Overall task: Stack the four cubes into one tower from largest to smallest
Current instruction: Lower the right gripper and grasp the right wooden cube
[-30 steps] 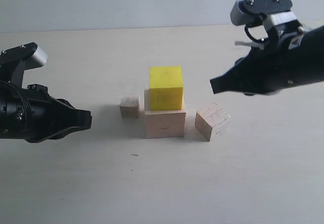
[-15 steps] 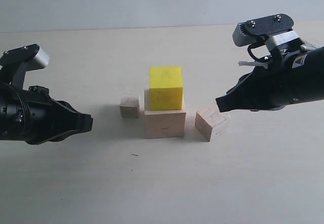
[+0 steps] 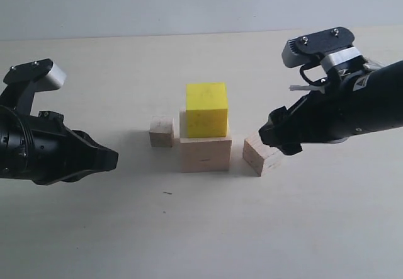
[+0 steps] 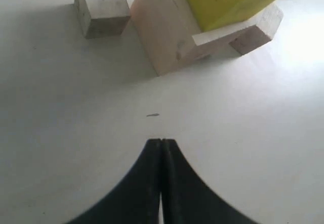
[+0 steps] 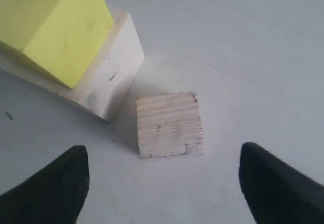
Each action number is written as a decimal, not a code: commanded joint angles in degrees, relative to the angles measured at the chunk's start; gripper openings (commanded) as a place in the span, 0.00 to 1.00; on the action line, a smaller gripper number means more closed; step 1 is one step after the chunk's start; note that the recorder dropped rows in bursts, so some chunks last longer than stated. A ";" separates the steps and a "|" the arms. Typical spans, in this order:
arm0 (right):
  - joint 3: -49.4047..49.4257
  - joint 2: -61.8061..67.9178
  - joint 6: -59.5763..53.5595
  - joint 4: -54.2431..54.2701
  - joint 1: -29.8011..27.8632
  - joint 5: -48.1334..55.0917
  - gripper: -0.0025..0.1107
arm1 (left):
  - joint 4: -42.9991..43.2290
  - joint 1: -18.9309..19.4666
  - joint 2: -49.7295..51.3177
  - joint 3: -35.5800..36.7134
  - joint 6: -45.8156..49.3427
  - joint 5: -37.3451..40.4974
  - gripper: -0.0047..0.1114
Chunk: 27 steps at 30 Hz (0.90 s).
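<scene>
The medium pale wood cube (image 3: 259, 155) needs to be stacked above the bright yellow cube, so my right gripper will next grab the medium cube's two opposite sides.
The bright yellow cube (image 3: 206, 109) rests on the large pale wood cube (image 3: 205, 154) in the middle of the table. A medium pale wood cube (image 3: 259, 155) lies on the table just right of that pair, partly hidden behind my right gripper (image 3: 277, 139). In the right wrist view this cube (image 5: 169, 124) sits ahead of the open gripper (image 5: 164, 176), clear of both fingers. The small pale wood cube (image 3: 161, 131) stands left of the stack. My left gripper (image 3: 111, 159) is shut and empty, well left of the cubes, its fingers (image 4: 161, 150) pressed together.
The cubes lie on a pale table (image 3: 201, 228) that meets a light wall at the back. A small dark speck (image 3: 167, 193) marks the table in front of the stack.
My right gripper has come down and leftward to the medium cube and opened wide. The left gripper has shifted slightly rightward. The cubes have not moved.
</scene>
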 commanded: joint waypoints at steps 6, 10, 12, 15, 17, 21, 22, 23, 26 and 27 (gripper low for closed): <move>-2.64 9.07 -12.25 6.49 -0.20 -1.63 0.71 | 0.27 0.00 -0.47 0.07 1.55 0.56 0.04; -2.80 11.34 -12.51 6.49 -0.20 -2.77 0.71 | 0.27 0.00 -0.47 0.07 1.55 1.03 0.04; -2.80 12.35 -13.14 6.49 -0.20 -3.39 0.71 | 0.27 0.00 -0.47 0.07 1.68 1.15 0.04; -2.80 13.69 -13.40 6.49 -0.20 -4.20 0.71 | 0.27 0.00 -0.47 0.07 1.77 1.28 0.04; -2.80 14.38 -13.40 6.49 -0.20 -4.18 0.71 | 0.27 0.00 -0.47 0.07 1.77 1.28 0.04; -2.80 15.31 -13.40 6.49 -0.20 -4.75 0.64 | 0.27 0.00 -0.47 0.07 2.00 1.27 0.04; -2.80 15.42 -13.40 6.49 -0.20 -4.98 0.60 | 0.27 0.00 -0.47 0.07 2.00 1.27 0.04; -2.80 15.42 -13.40 6.49 -0.20 -5.15 0.56 | 0.27 0.00 -0.47 0.07 2.00 1.27 0.04; -2.80 15.42 -13.40 6.49 -0.20 -5.94 0.43 | 0.27 0.00 -0.47 0.07 2.00 1.27 0.04; -2.80 15.42 -13.27 6.49 -0.20 -5.94 0.37 | 0.27 0.00 -0.47 0.07 2.00 1.27 0.04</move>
